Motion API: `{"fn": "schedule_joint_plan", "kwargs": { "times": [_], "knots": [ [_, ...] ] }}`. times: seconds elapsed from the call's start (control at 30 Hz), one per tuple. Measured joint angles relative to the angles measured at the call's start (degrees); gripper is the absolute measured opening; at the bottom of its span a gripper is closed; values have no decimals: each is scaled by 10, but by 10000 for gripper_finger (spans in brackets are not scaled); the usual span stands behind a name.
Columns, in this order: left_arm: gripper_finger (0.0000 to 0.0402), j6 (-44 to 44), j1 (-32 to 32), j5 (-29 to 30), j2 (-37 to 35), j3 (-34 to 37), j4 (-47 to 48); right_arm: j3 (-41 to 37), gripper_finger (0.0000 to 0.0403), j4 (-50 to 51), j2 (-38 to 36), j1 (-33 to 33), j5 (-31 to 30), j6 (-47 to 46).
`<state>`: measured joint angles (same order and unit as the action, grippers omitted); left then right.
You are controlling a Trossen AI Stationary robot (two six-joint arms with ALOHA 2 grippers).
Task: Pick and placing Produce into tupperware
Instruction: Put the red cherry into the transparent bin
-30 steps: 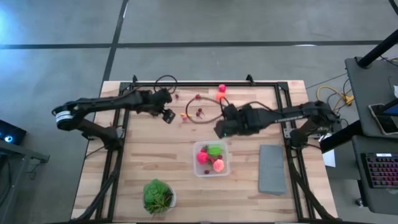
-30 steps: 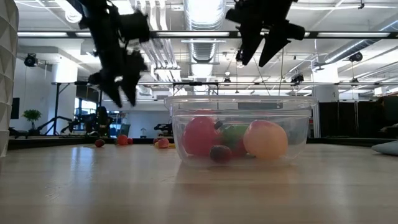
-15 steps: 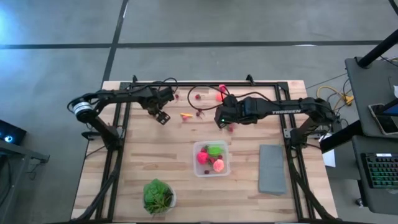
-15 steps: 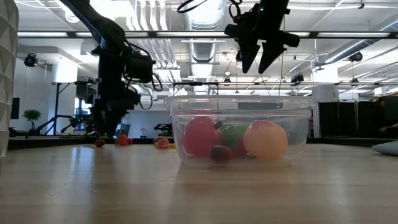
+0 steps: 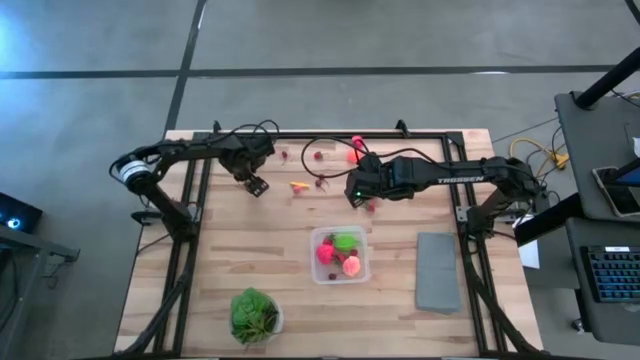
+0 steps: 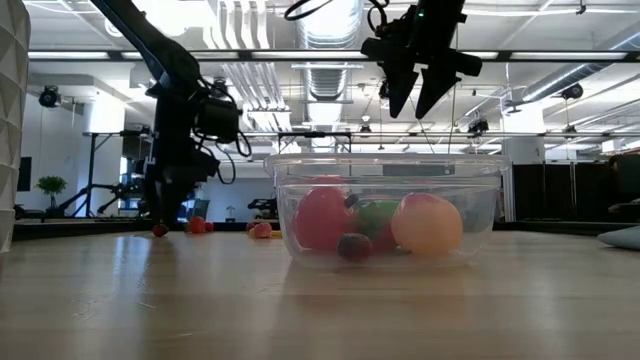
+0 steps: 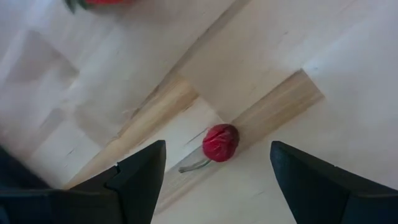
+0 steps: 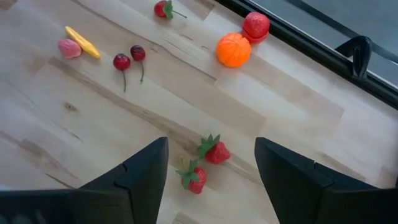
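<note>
My left gripper will next take hold of the red cherry by its round body (image 7: 221, 142), so that it can put the cherry in the tupperware.
The clear tupperware (image 5: 338, 256) stands near the table's middle and holds several produce pieces, pink, green and orange (image 6: 378, 222). More produce lies loose toward the far edge: a red cherry (image 7: 221, 142), several strawberries (image 8: 214, 151), an orange (image 8: 233, 50), two stemmed cherries (image 8: 129, 58) and a yellow piece (image 8: 83, 42). My left gripper (image 7: 217, 177) points down close over the table at the far left, open, with one finger on each side of the red cherry and touching nothing. My right gripper (image 8: 211, 180) hangs open high above two of the strawberries.
A grey slab (image 5: 438, 270) lies to the right of the tupperware. A leafy plant in a white bowl (image 5: 255, 315) stands at the near edge. A black frame rail (image 8: 298, 46) runs along the far edge, and a loose cable (image 5: 320, 150) arcs over the far produce.
My left gripper has come down from high above to just over the table, moving a little toward the left edge and turning about its own axis. My right gripper has shifted slightly toward the far edge, then kept still. Both stay open.
</note>
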<state>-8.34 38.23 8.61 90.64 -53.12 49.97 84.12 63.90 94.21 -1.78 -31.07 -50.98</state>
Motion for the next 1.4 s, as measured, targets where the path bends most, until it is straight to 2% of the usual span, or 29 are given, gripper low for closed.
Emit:
{"fn": "schedule_joint_plan", "kwargs": {
  "times": [0.37, 0.77, 1.0, 1.4],
  "knots": [
    [266, 58, 13, -24, 11, 1, 0, 0, 233, -2, 0, 0, 0, 0],
    [156, 63, 15, -28, 22, 2, -10, 0, 233, -6, 0, 0, 0, -10],
    [116, 73, 16, -28, 22, 4, -21, 0, 233, -13, 0, 0, 2, -10],
    [107, 73, 23, -30, 19, 37, -29, 0, 233, -17, 1, 0, 2, -10]
  ]
}}
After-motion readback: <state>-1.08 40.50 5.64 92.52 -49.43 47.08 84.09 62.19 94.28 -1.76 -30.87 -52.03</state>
